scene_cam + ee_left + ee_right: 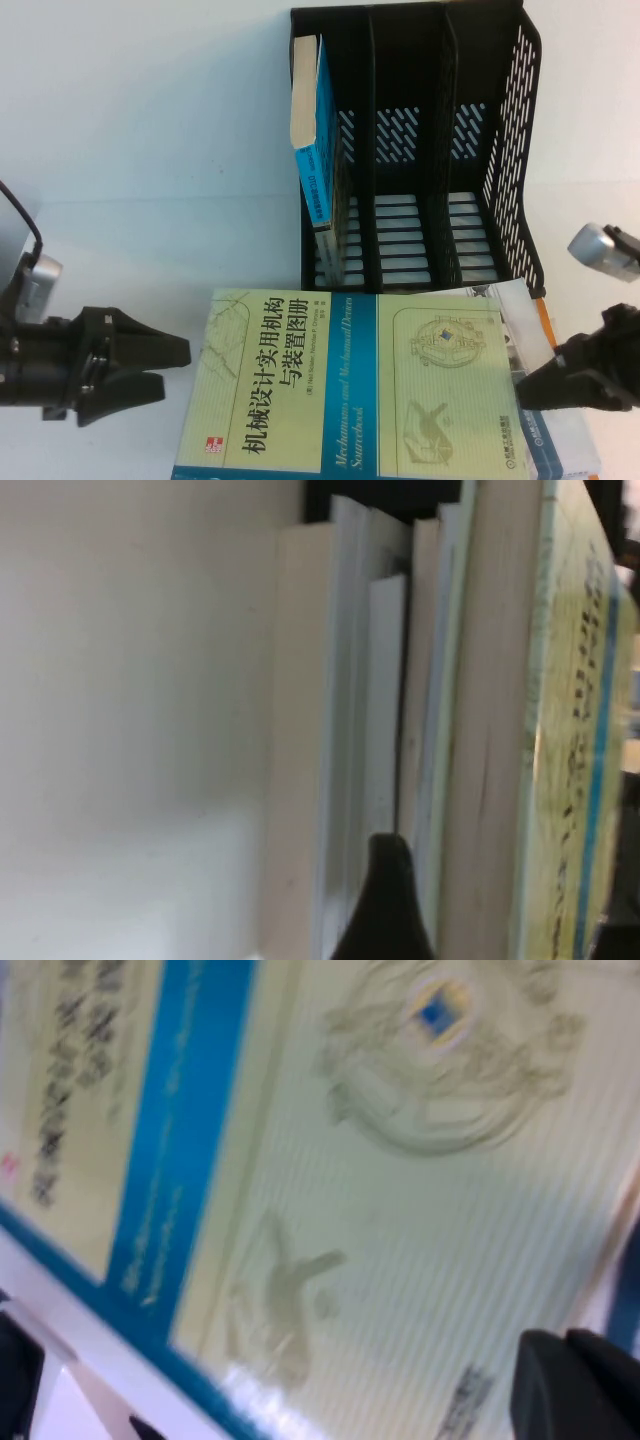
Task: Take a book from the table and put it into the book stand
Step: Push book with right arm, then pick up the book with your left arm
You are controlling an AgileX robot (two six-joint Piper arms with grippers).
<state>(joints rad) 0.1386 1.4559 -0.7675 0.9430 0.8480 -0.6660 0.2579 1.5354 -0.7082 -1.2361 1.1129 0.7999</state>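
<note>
The left gripper takes the book by its overhanging page edge (199, 382) next, where the books below it leave space for a lower finger.
The book (350, 390), thick with a pale yellow-green cover and a blue band, lies flat on top of a stack at the table's front middle. The black book stand (520, 130) stands behind it, with its middle and right slots empty. My left gripper (168, 368) is open at the book's left edge. In the left wrist view (500, 920) its jaws straddle the book's page edge (495, 730), one finger (385, 905) low beside the stack. My right gripper (524, 385) is shut, its tip at the book's right edge and over the cover (330, 1210) in the right wrist view (570, 1380).
A blue-covered book (318, 140) stands in the stand's left slot. Other books lie under the thick one: a white one (525, 320) shows at the right and an orange edge below it. The white table (130, 180) lies to the left.
</note>
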